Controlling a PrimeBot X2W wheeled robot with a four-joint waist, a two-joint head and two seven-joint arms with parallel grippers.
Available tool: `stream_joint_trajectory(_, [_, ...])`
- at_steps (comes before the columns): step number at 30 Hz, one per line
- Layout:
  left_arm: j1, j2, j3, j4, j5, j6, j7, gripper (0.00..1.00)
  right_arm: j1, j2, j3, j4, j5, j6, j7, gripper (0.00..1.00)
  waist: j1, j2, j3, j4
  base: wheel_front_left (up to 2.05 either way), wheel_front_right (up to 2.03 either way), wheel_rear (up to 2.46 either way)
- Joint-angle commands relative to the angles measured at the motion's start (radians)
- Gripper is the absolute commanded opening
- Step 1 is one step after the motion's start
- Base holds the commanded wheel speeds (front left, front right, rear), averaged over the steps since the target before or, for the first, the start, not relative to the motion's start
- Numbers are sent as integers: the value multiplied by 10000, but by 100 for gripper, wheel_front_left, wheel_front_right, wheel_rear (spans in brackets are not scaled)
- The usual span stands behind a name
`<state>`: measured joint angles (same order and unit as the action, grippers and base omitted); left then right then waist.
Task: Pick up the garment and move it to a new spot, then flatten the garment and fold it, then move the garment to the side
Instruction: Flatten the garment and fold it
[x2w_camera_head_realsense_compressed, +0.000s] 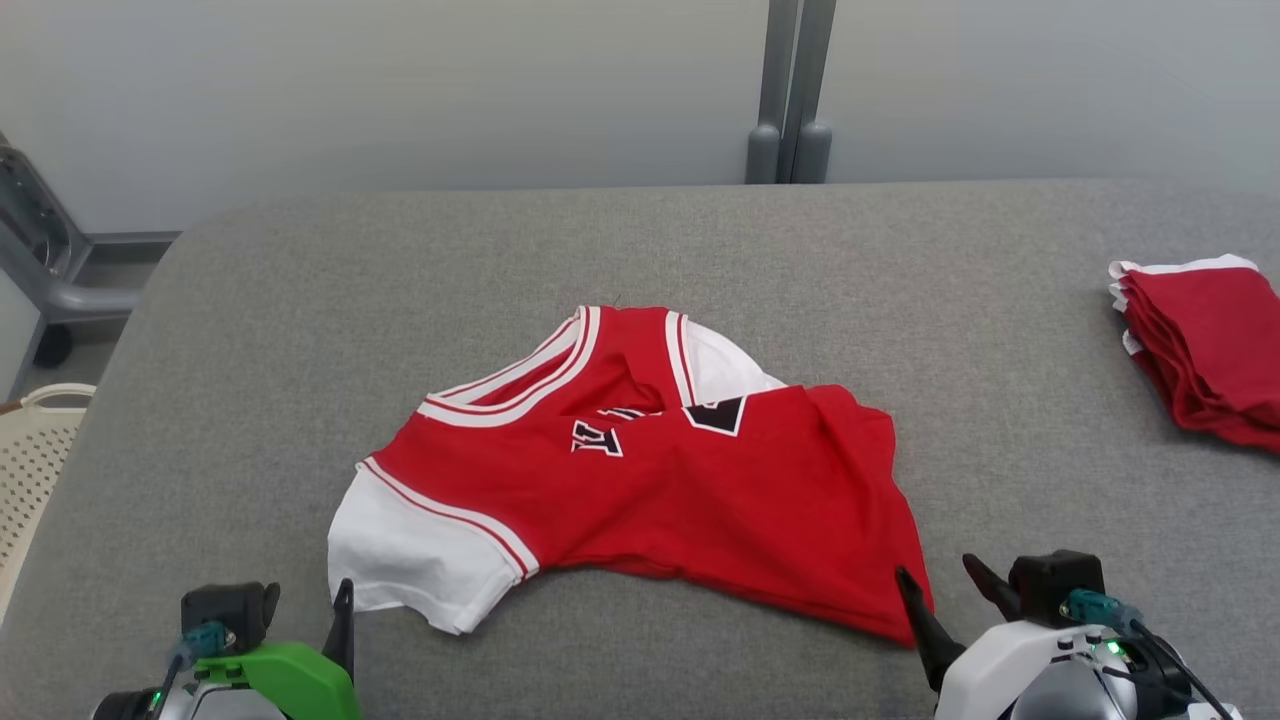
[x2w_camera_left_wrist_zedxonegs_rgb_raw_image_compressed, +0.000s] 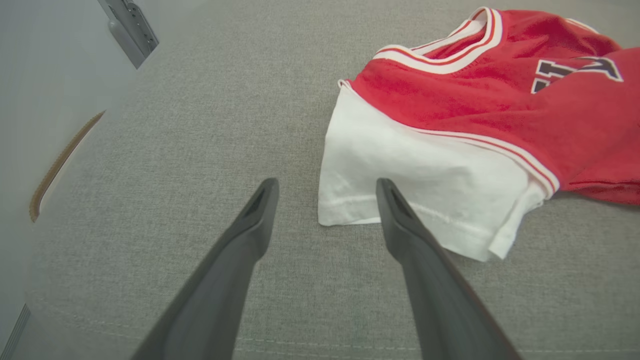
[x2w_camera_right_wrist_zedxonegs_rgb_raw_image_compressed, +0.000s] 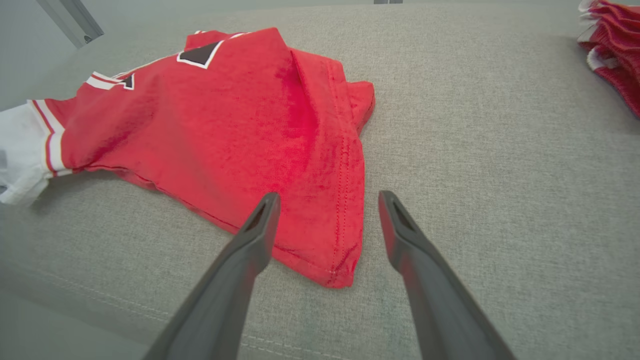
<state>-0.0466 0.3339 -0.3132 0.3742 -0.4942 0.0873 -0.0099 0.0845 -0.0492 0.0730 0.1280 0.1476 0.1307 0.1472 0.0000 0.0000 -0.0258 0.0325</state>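
Observation:
I need to pinch the garment with my left gripper next by the outer corner of its white sleeve hem (x2w_camera_head_realsense_compressed: 341, 595), because the red body (x2w_camera_head_realsense_compressed: 672, 504) lies slack across the table.
The garment (x2w_camera_head_realsense_compressed: 660, 470) is a red jersey with white sleeves and striped trim, lying rumpled and partly folded over itself in the middle of the grey padded table (x2w_camera_head_realsense_compressed: 300, 300). My left gripper (x2w_camera_head_realsense_compressed: 308, 605) is open near the front edge, just before the white sleeve (x2w_camera_left_wrist_zedxonegs_rgb_raw_image_compressed: 425, 180), its fingers apart with nothing between them. My right gripper (x2w_camera_head_realsense_compressed: 938, 575) is open too, at the jersey's front right corner. In the right wrist view, the right gripper (x2w_camera_right_wrist_zedxonegs_rgb_raw_image_compressed: 328, 196) hovers over the red hem corner (x2w_camera_right_wrist_zedxonegs_rgb_raw_image_compressed: 340, 240), its fingers straddling it without gripping.
A stack of folded red garments (x2w_camera_head_realsense_compressed: 1210, 350) sits at the table's right edge. A pale perforated basket (x2w_camera_head_realsense_compressed: 35, 450) stands off the table's left side. A grey post (x2w_camera_head_realsense_compressed: 790, 90) rises behind the table's far edge.

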Motion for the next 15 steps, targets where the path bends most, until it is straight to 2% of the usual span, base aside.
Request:
stream_joint_trajectory(1, [-491, 87, -90, 310, 118, -107, 143, 100, -238, -25, 18, -150, -134, -1, 116, 100, 0, 0, 511, -22, 0, 0, 0])
stream_joint_trajectory(7, [-1697, -41, -412, 1569, 225, -323, 813, 100, -584, -23, 130, -315, -221, -1, 493, 100, 0, 0, 1314, -135, 0, 0, 0])
stream_joint_trajectory(15, [-2253, -247, -378, 2563, -24, -238, 1119, 100, -640, -23, 266, -98, -228, -1, 626, 100, 0, 0, 1731, -238, 0, 0, 0])
